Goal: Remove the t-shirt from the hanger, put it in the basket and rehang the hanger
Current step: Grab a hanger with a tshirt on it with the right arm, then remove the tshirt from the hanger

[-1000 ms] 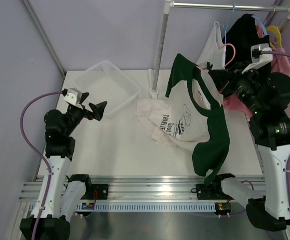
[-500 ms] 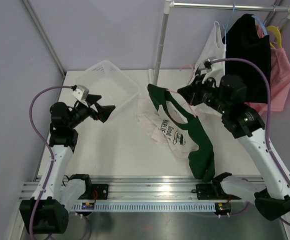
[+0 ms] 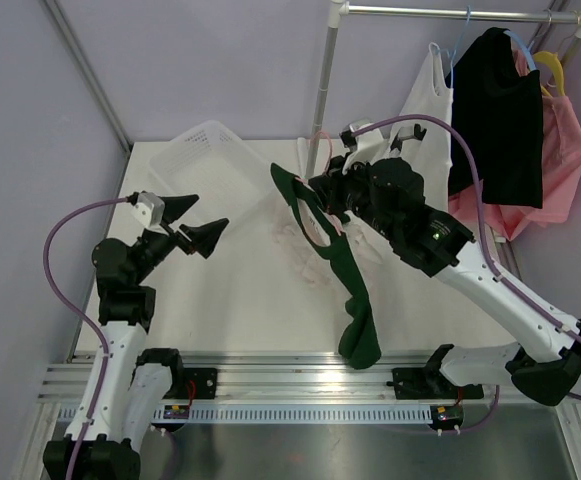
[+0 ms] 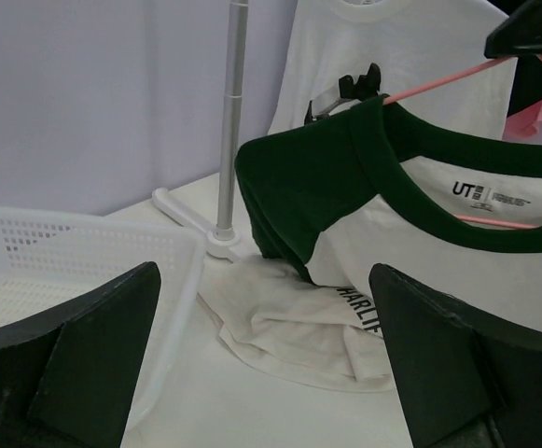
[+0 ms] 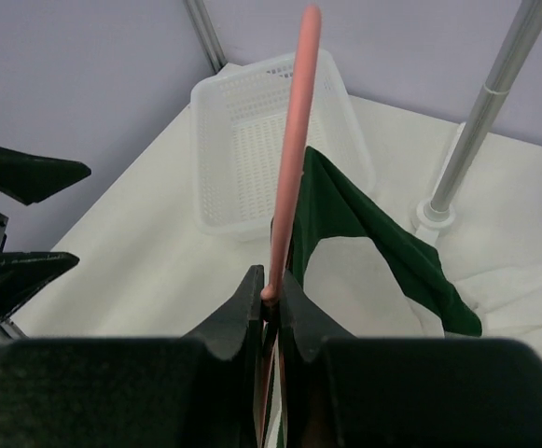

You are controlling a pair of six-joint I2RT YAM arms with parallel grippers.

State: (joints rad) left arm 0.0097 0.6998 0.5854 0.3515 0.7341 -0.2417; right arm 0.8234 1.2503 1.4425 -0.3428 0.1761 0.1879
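Next, my left gripper grabs the t-shirt's green shoulder (image 3: 294,187) at the collar edge, leaving the hanger's pink wire free, to slip it off the hanger.
A green-and-white t-shirt (image 3: 345,270) hangs on a pink hanger (image 3: 320,145) held up over the middle of the table. My right gripper (image 3: 332,190) is shut on the hanger's wire (image 5: 294,140), and the green sleeve (image 5: 364,233) drapes just beyond the jaws (image 5: 271,294). The shirt's lower end trails down near the front rail. My left gripper (image 3: 198,222) stands open to the left of the shirt, apart from it, with nothing between its fingers. From the left wrist the shirt's collar (image 4: 420,187) and the hanger (image 4: 438,84) face the open gripper (image 4: 266,373).
A white mesh basket (image 3: 215,170) sits at the back left. The hanging t-shirt's white body lies partly crumpled on the table. The rack's pole (image 3: 322,90) stands behind, with white (image 3: 425,90), black (image 3: 500,110) and pink (image 3: 562,150) garments on the rail.
My right arm has swung left from the rack, carrying the hanger and t-shirt over the middle of the table. The left gripper has shifted slightly and stayed open.
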